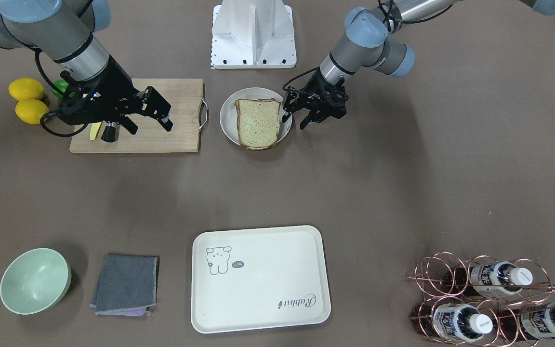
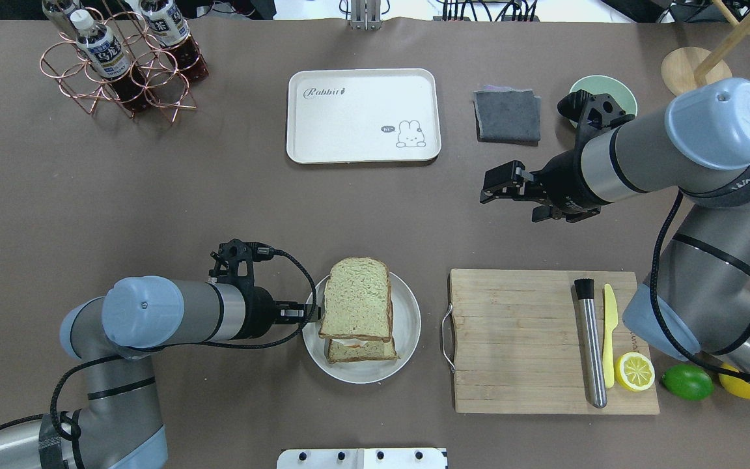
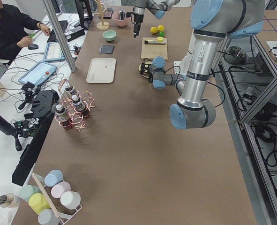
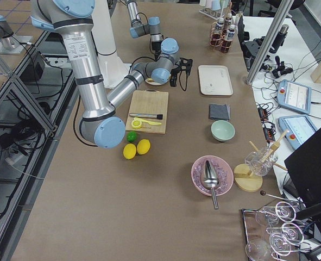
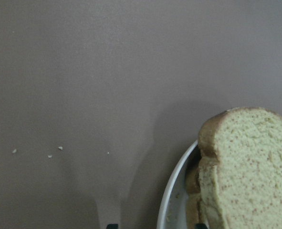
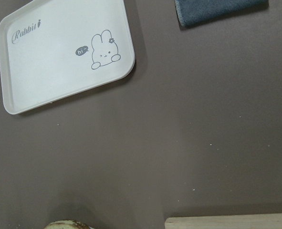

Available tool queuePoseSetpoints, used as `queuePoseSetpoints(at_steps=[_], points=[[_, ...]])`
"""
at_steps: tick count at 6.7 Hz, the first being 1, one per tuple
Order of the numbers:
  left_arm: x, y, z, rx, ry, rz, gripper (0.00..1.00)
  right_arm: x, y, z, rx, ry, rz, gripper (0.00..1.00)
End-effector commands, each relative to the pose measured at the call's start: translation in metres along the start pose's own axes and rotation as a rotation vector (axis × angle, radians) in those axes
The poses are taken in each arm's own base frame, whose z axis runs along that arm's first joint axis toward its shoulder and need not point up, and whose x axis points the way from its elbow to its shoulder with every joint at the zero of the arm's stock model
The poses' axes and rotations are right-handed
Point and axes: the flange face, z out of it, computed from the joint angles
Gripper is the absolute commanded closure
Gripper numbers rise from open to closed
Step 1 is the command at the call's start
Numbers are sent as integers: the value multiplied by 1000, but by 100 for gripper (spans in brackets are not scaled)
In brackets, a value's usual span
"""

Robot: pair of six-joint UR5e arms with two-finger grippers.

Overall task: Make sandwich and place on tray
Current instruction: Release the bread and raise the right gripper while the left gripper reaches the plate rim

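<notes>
My left gripper is going to grip the plate by its rim [image 5: 173,186] beside the bread next, so it can bring the sandwich onto the tray.
The sandwich [image 2: 357,305], two speckled bread slices with a strip of white showing between them, lies on a round white plate [image 2: 407,326]. It also shows in the front view [image 1: 258,123] and the left wrist view [image 5: 248,171]. My left gripper [image 2: 310,314] is open at the plate's left rim, with one finger outside the rim and one inside next to the bread. The cream tray [image 2: 362,114] with the rabbit drawing lies bare at the far middle and shows in the right wrist view [image 6: 59,57]. My right gripper [image 2: 487,187] is open and empty, held above the table between the tray and the cutting board.
A wooden cutting board [image 2: 518,339] right of the plate holds a steel rod [image 2: 591,342], a yellow knife [image 2: 609,335] and a lemon half [image 2: 634,371]. A grey cloth [image 2: 507,115] and a green bowl [image 2: 616,91] lie right of the tray. A copper bottle rack [image 2: 121,58] stands far left.
</notes>
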Motion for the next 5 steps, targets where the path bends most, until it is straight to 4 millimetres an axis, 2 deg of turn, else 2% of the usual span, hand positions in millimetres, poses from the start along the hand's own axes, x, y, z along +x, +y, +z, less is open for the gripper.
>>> queuePoseSetpoints(at_steps=[1, 2, 3, 5], points=[[6, 17, 7, 4, -2, 9, 59, 1, 0, -1, 1, 0, 5, 0], [8, 20, 8, 5, 0, 9, 83, 1, 0, -1, 1, 0, 5, 0], [6, 21, 8, 4, 0, 11, 100, 1, 0, -2, 1, -2, 5, 0], [16, 17, 3, 7, 18, 8, 100, 10, 5, -9, 0, 2, 8, 0]])
